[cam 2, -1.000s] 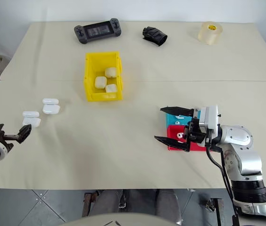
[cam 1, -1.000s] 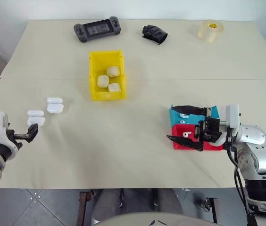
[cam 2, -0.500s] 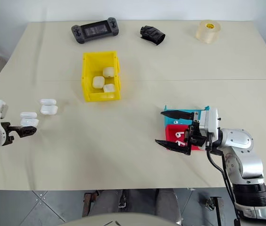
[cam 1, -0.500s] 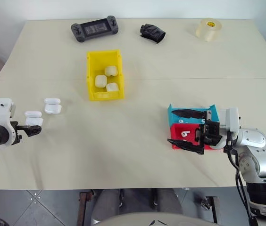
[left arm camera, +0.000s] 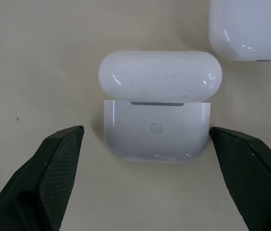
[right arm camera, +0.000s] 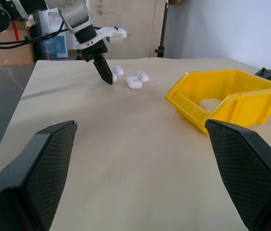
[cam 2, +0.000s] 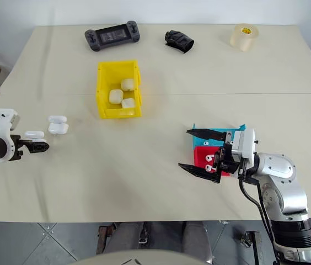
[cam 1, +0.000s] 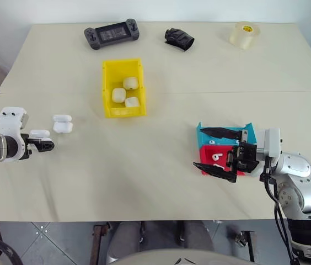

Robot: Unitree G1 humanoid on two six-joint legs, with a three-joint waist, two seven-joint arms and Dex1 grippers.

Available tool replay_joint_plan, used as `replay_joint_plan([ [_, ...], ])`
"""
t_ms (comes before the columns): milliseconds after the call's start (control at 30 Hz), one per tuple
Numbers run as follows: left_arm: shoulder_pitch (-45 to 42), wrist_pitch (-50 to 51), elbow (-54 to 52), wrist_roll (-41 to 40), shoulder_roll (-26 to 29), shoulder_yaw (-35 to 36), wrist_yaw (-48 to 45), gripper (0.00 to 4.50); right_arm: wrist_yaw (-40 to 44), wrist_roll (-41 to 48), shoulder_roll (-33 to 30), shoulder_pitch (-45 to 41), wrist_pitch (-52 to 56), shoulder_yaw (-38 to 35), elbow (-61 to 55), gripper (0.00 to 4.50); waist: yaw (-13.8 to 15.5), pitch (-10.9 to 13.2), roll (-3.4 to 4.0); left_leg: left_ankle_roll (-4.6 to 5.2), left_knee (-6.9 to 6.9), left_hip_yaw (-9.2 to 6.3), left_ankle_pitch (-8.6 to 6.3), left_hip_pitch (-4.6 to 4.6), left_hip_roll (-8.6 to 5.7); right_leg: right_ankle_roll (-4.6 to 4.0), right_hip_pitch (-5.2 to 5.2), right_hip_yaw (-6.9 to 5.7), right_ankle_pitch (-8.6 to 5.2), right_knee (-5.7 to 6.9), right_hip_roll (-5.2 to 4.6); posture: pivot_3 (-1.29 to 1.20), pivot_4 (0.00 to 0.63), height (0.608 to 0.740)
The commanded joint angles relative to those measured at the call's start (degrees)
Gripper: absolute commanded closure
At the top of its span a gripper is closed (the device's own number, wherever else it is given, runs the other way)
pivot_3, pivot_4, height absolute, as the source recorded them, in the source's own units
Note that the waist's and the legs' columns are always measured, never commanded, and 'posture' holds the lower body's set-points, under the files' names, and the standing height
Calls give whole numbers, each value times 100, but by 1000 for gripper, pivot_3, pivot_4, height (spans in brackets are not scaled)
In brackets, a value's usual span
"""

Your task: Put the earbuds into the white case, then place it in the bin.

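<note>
My left gripper should close on the open case's lower body.
An open white case (left arm camera: 157,137), lid (left arm camera: 159,77) flipped up, lies at the table's left with a second open case (cam 1: 63,123) beside it. My left gripper (cam 1: 42,144) points down at the open case, fingers (left arm camera: 44,183) open and standing either side of it without touching. At the right, earbuds (cam 1: 216,157) lie in a red tray (cam 1: 208,168), and more in the blue tray (cam 1: 204,132) behind it. My right gripper (cam 1: 198,147) hangs open over these trays, holding nothing. The yellow bin (cam 1: 107,88) at centre back holds three white cases.
Along the far edge lie a dark game controller (cam 1: 112,34), a black crumpled object (cam 1: 179,38) and a roll of clear tape (cam 1: 245,34). Bare table stretches between the cases and the trays.
My left gripper has swung forward and tipped downward, coming up to the open case. The right gripper has stayed where it was.
</note>
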Motion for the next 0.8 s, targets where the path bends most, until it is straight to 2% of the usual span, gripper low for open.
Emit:
replay_joint_plan([
  [33, -50, 56, 66, 174, -108, -72, 9, 38, -48, 61, 41, 0, -75, 3, -255, 0, 8, 0, 0, 1, 2, 0, 1, 0, 0, 0, 0, 1, 0, 3, -2, 0, 150, 740],
  [133, -27, 156, 0, 180, -77, -104, -60, 578, -72, 64, 44, 9, -72, 7, -271, 0, -3, 0, 0, 0, 4, 1, 4, 2, 0, 0, 0, 5, 0, 8, -2, 0, 150, 740],
  [267, 56, 187, -58, 203, 7, -69, -147, 1757, -116, 49, 58, -14, -80, 28, -253, 0, -11, 0, 0, 0, 2, 3, 4, 4, 1, -1, -3, 10, -1, 12, -2, 0, 150, 740],
  [500, 398, -276, -369, 176, -33, 483, -264, 1763, -136, 37, 25, -16, -81, 21, -229, 0, -21, 0, 0, 0, 1, 4, 4, 4, 7, -2, -5, 12, -1, 13, -1, 0, 150, 740],
  [600, 1254, -1323, -1021, -23, -52, 1218, -887, 1763, -119, 63, -95, -3, -28, -90, -225, 0, -90, 0, -1, 0, -2, 8, 4, 3, 11, -3, -8, 15, -1, 9, -2, 0, 150, 740],
  [733, 2196, -3013, -1598, -274, -412, 2010, -1904, 1763, -109, 132, -232, 39, 30, -254, -172, 0, -119, -1, -6, 2, -5, 5, 2, -4, 10, -3, -9, 11, -2, -3, -8, 0, 150, 740],
  [800, 2591, -4316, -1902, -380, -784, 2262, -2574, 1763, -28, 74, -337, 92, -6, -322, -79, 0, -110, -1, -6, 3, -6, 5, 2, -4, 10, -3, -4, 9, -2, -15, -9, 0, 150, 740],
])
